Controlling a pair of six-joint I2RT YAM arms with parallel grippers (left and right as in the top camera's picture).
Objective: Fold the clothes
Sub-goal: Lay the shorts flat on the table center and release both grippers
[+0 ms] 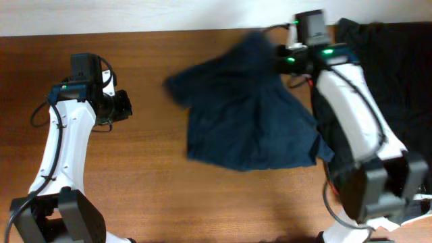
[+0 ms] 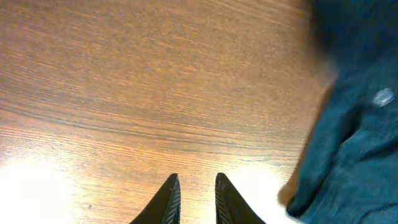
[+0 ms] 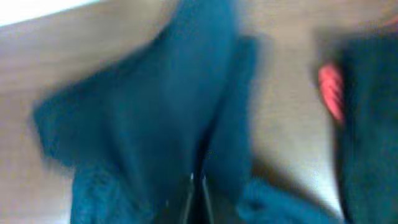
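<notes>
Next, the left gripper grabs the navy-blue shorts' edge by the small label, opposite my right gripper, to spread and fold the shorts.
The navy-blue shorts lie rumpled on the wooden table at centre right, one corner lifted toward the back. My right gripper is shut on that corner; in the blurred right wrist view its fingers pinch the navy fabric. My left gripper hovers over bare wood to the left of the shorts, apart from them. In the left wrist view its fingers are slightly apart and empty, with the shorts' edge and a small label at the right.
A pile of black garments lies at the far right, behind my right arm. A red bit shows beside it in the right wrist view. The table's back edge meets a white wall.
</notes>
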